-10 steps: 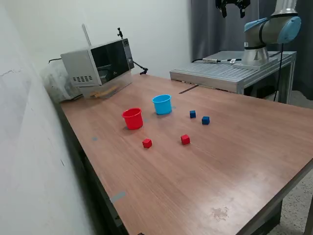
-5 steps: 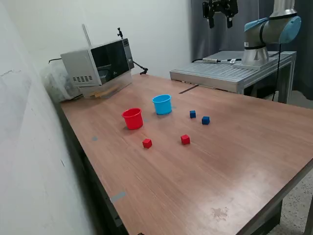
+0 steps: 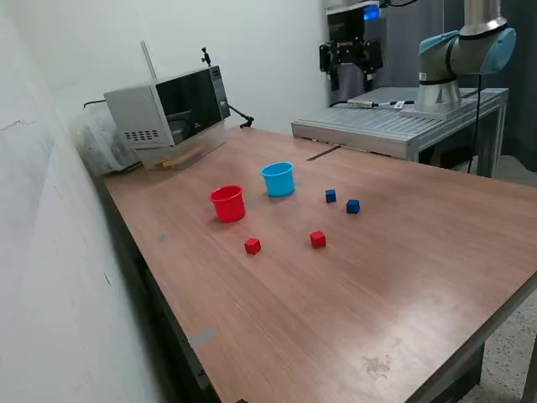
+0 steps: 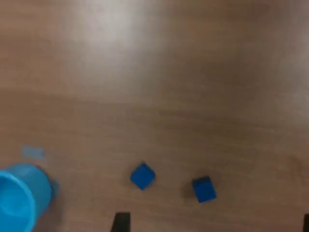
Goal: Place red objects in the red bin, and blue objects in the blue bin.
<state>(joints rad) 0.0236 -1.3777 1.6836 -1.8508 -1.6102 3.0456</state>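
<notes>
Next, my gripper takes hold of a dark blue cube by its opposite sides to sort the blue objects into the blue bin (image 3: 277, 179).
Two small red cubes (image 3: 252, 245) (image 3: 317, 239) lie on the wooden table (image 3: 403, 277), in front of the red cup (image 3: 227, 203). The light blue cup (image 3: 278, 179) stands beside the red cup. Two dark blue cubes (image 3: 331, 196) (image 3: 352, 206) sit to the exterior view's right of it. My gripper (image 3: 350, 80) hangs high above the table's far side, open and empty. In the wrist view the blue cup (image 4: 17, 200) and both blue cubes (image 4: 143, 175) (image 4: 203, 188) show far below the gripper (image 4: 214, 223), whose fingertips (image 4: 120, 222) stand wide apart. Both cups look empty.
A grey microwave-like box (image 3: 168, 109) stands at the table's far corner on the exterior view's left, with a plastic bag (image 3: 96, 138) beside it. A raised grey metal platform (image 3: 394, 126) carries the arm's base (image 3: 436, 92) at the back right.
The gripper has travelled toward the exterior view's left and come down somewhat, from the top edge of the picture. Cubes and cups have not moved.
</notes>
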